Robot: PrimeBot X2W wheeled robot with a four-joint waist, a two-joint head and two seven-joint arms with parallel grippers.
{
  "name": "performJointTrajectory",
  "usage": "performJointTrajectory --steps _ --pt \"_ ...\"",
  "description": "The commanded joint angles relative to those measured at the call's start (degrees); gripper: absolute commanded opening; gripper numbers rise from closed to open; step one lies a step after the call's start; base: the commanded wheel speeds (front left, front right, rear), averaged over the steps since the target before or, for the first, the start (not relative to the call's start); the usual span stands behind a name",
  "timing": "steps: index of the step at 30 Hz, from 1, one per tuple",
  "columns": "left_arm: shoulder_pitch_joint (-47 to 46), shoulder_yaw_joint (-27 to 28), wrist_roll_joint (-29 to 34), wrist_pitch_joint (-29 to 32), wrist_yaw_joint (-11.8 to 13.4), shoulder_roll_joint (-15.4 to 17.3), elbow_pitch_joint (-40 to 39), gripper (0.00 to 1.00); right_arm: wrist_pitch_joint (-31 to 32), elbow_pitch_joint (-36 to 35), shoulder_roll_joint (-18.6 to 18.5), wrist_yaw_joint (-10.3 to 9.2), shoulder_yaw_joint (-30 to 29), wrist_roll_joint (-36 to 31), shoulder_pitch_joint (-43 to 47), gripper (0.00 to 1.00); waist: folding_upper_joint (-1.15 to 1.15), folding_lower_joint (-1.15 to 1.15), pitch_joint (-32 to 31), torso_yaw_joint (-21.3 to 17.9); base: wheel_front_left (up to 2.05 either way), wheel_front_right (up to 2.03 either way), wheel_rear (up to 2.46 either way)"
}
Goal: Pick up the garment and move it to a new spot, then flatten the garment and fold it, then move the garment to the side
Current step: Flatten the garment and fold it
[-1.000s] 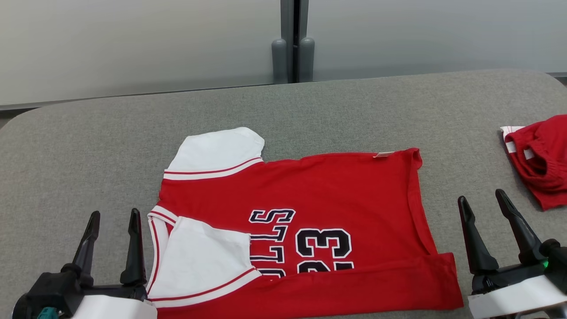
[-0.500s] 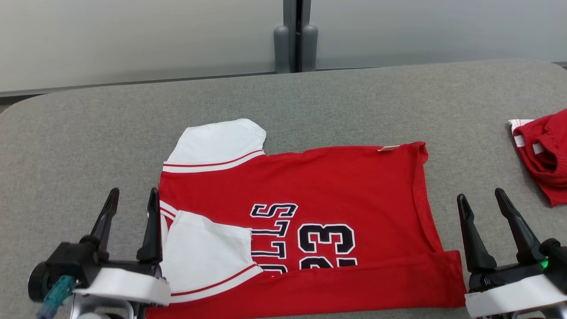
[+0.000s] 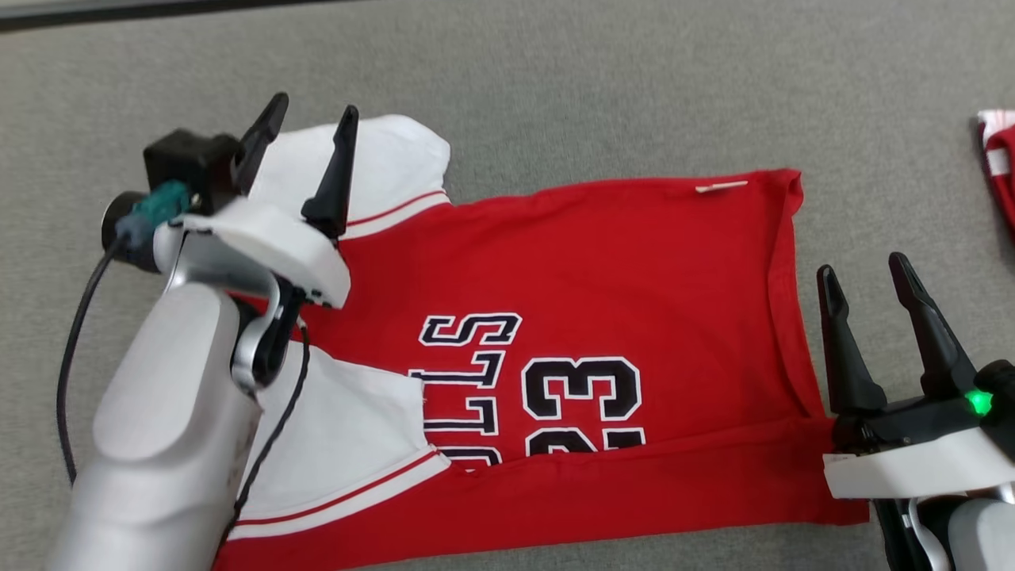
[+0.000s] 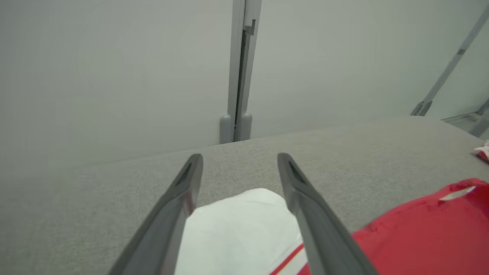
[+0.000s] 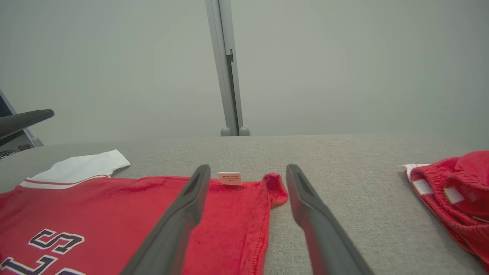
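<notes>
My right gripper grips the jersey by its far red hem corner (image 3: 791, 185) next, since that corner curls up off the table while the jersey's red body (image 3: 628, 276) lies flat.
The garment (image 3: 603, 262) is a red jersey with white sleeves and black numbers, lying flat on the grey table (image 3: 555, 79), its near long edge folded over. My left gripper (image 3: 313, 107) hovers open over the far white sleeve (image 3: 396, 170). In the left wrist view the sleeve (image 4: 244, 229) lies between and below the spread fingers of that gripper (image 4: 240, 156), which hold nothing. My right gripper (image 3: 862, 266) stands open just off the jersey's right hem. In the right wrist view the hem corner (image 5: 273, 189) sits between this gripper's (image 5: 248, 168) fingers.
A second red and white garment (image 3: 1001, 166) lies bunched at the table's right edge, also in the right wrist view (image 5: 454, 191). A pale wall with a grey post (image 5: 229, 76) stands behind the table. Bare grey surface lies beyond and left of the jersey.
The head camera has tilted down toward the table. My left arm has reached forward from the near left to above the far white sleeve. The right gripper has moved lower.
</notes>
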Motion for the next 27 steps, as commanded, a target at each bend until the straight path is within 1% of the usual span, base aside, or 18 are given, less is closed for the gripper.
performJointTrajectory --steps 1,8,11,12,13,14,18,20,22,27 --pt "-1.4 0.0 -0.06 -0.16 -0.33 0.27 1.12 1.0 -0.44 0.14 0.07 -0.02 0.18 0.13 -0.78 1.0 0.0 0.0 2.75 -1.37 0.0 0.0 0.0" --pt "-10.34 -0.7 -1.13 3.06 -1.73 -0.59 20.38 1.0 -1.77 2.78 0.4 -0.02 0.72 0.64 -3.09 1.0 0.0 0.0 4.38 -2.78 0.0 0.0 0.0" --pt "-12.12 -1.04 -1.2 5.17 -1.26 -1.01 27.16 1.0 -2.21 3.5 0.17 -0.02 0.55 0.88 -3.54 1.0 0.0 0.0 4.48 -2.78 0.0 0.0 0.0" --pt "-12.41 -1.12 -1.47 5.43 -1.47 -1.3 28.8 0.75 -2.27 3.76 0.03 -0.02 0.41 0.96 -3.63 1.0 0.0 0.0 4.5 -2.74 0.0 0.0 0.0" --pt "-13.0 -1.2 -1.58 5.13 -1.71 -1.4 30.06 0.3 -2.23 4.03 -0.06 -0.02 0.28 1.18 -3.84 1.0 0.0 0.0 4.54 -2.73 0.0 0.0 0.0" --pt "-13.59 -1.43 -1.33 4.72 -1.75 -1.42 31.29 0.0 -2.18 4.32 -0.16 -0.02 0.13 1.5 -4.24 1.0 0.0 0.0 4.56 -2.74 0.0 0.0 0.0" --pt "-15.46 -1.91 -0.63 0.64 -1.75 -2.04 33.77 0.0 -2.18 5.95 -1.66 -0.02 -0.9 3.41 -7.2 1.0 0.0 0.0 4.59 -2.49 0.0 0.0 0.0" --pt "-16.07 -1.92 -1.0 -1.29 -2.11 -2.67 34.74 0.0 -1.58 7.87 -3.28 -0.02 -1.16 4.38 -9.23 1.0 0.0 0.0 4.55 -1.95 0.0 0.0 0.0" --pt "-16.72 -2.02 -1.32 -2.65 -2.32 -3.26 35.9 0.0 -1.06 9.78 -4.88 -0.02 -0.57 5.11 -11.97 1.0 0.0 0.0 4.52 -1.18 0.0 0.0 0.0" --pt "-17.99 -2.62 -1.96 -5.8 -2.99 -4.55 37.6 0.0 0.55 15.22 -7.23 -0.02 2.57 7.07 -19.21 1.0 0.0 0.0 5.2 0.61 0.0 0.0 0.0"
